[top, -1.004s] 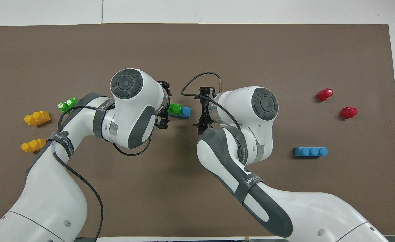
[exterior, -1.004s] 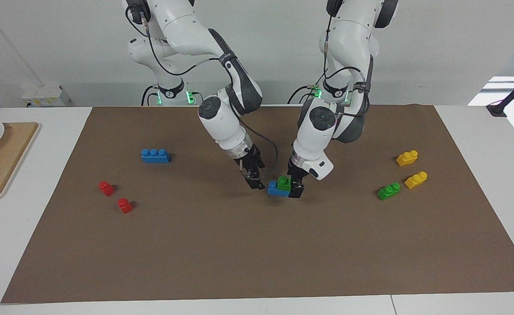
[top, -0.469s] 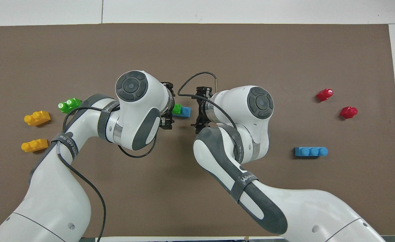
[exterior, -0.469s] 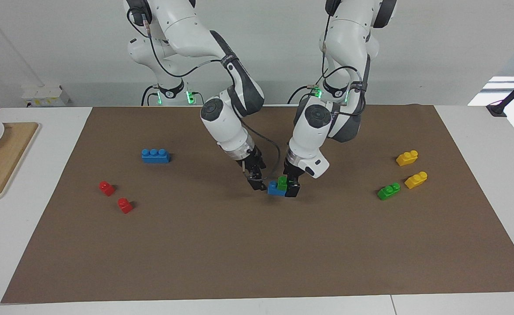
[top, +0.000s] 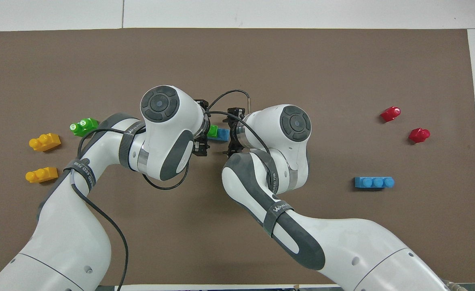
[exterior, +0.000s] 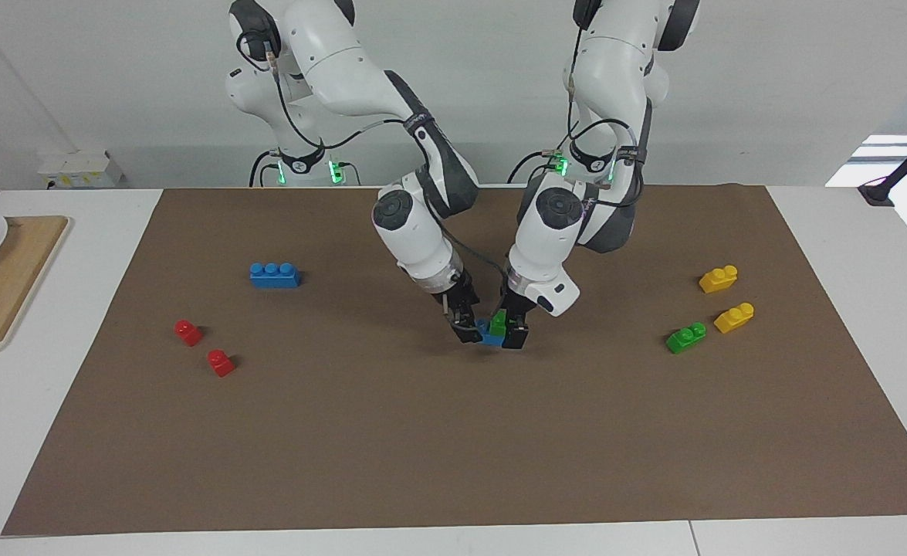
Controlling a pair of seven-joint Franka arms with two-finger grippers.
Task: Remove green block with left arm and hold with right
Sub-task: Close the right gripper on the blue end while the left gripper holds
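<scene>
My right gripper grabs the blue brick by its uncovered end [top: 224, 135] next, which leaves the green block [top: 213, 131] free to come off.
The green block [exterior: 498, 321] sits on one end of a short blue brick [exterior: 487, 335] at the middle of the brown mat; the stack is slightly tilted. It also shows in the overhead view [top: 212, 130], with the blue brick [top: 222, 133] beside it. My left gripper [exterior: 513, 333] is open around the green block from the left arm's end and hides part of it. My right gripper [exterior: 467, 330] is open, low at the free end of the blue brick. In the overhead view the left gripper [top: 204, 128] and right gripper [top: 230, 132] face each other across the stack.
A blue three-stud brick [exterior: 274, 275] and two red bricks [exterior: 187, 332] [exterior: 220, 362] lie toward the right arm's end. A stepped green brick [exterior: 685, 337] and two yellow bricks [exterior: 718, 279] [exterior: 733, 317] lie toward the left arm's end. A wooden board [exterior: 5, 278] lies off the mat.
My right gripper has moved in toward the stack until it reaches the blue brick's end. The left gripper has shifted slightly over the green block, and the stack has stayed in place.
</scene>
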